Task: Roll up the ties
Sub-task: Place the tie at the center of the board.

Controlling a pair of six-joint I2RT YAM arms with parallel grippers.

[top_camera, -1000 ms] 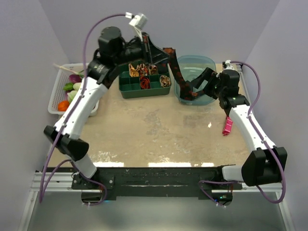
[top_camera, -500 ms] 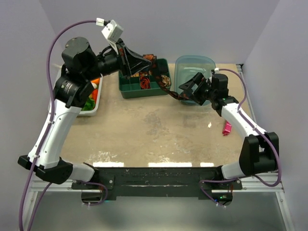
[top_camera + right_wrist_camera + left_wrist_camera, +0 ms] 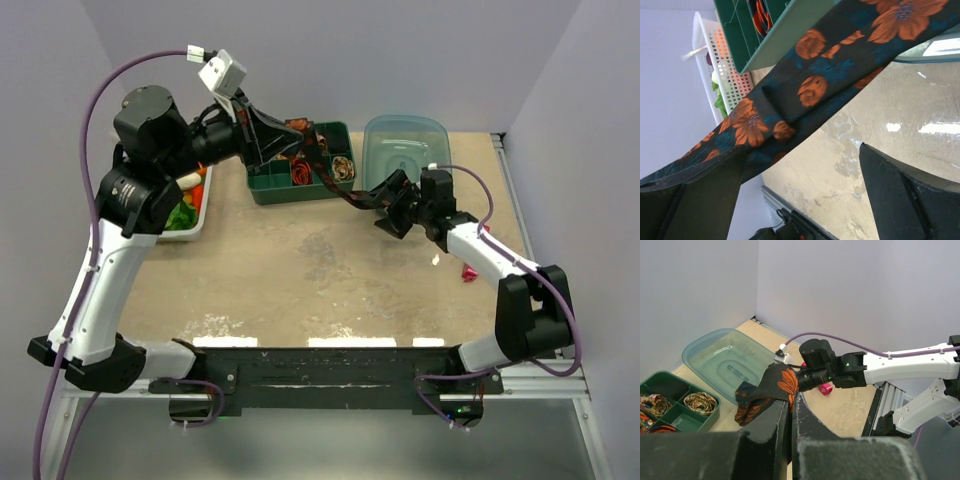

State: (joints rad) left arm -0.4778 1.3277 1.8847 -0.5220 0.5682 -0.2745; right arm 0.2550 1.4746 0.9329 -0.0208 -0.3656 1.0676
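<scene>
The black tie needs to be laid out lengthwise for rolling. My right gripper will next grab it near its other end point(image 3: 373, 200) point(image 3: 786, 116), opposite my left gripper.
A long black tie point(image 3: 328, 176) with orange flowers hangs in the air between the two grippers. My left gripper point(image 3: 297, 134) is raised over the green tray and shut on one end of the tie point(image 3: 771, 385), which is pinched between its fingers point(image 3: 775, 425). My right gripper point(image 3: 386, 208) stands open at the tie's other end. In the right wrist view the tie point(image 3: 815, 85) lies across the left finger point(image 3: 700, 200), while the right finger point(image 3: 905, 195) is apart from it. Coiled ties point(image 3: 300, 172) in tan, red and dark sit in the tray compartments.
The green compartment tray point(image 3: 262, 185) stands at the back centre, a teal plastic container point(image 3: 405, 150) to its right. A white basket point(image 3: 190, 225) of vegetables is at the back left. A small pink bar point(image 3: 468, 272) lies by the right arm.
My left arm swung up and to the left, drawing the tie out of the teal container. My right gripper moved from over the container down to the left, still open along the tie.
</scene>
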